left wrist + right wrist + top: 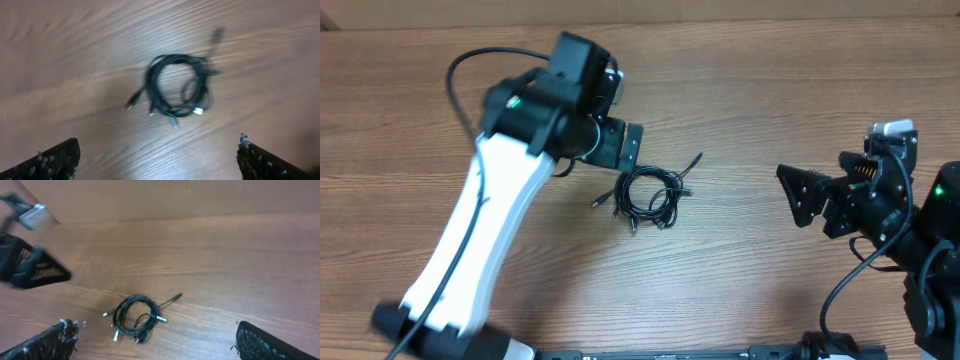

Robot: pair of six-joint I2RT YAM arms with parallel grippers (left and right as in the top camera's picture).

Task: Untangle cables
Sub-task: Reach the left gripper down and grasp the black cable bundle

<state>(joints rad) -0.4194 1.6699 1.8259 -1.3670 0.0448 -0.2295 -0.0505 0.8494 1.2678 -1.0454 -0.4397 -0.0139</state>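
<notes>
A thin black cord lies on the coil's near side, and my left gripper will pinch it there next, leaving the rest free to pull apart.
The cables [650, 192] lie as one tangled coil of thin black cords with small plug ends on the wooden table, near the middle. They also show in the left wrist view [177, 86] and the right wrist view [135, 316]. My left gripper [630, 146] hovers just up and left of the coil, open and empty; its fingertips sit wide apart in the left wrist view [157, 157]. My right gripper [808, 196] is open and empty, well to the right of the coil; its fingers frame the coil in the right wrist view [155, 340].
The wooden table [740, 90] fills the views. A thicker black cord [470, 65] loops from the left arm at the back left. Another runs down by the right arm's base [840, 290].
</notes>
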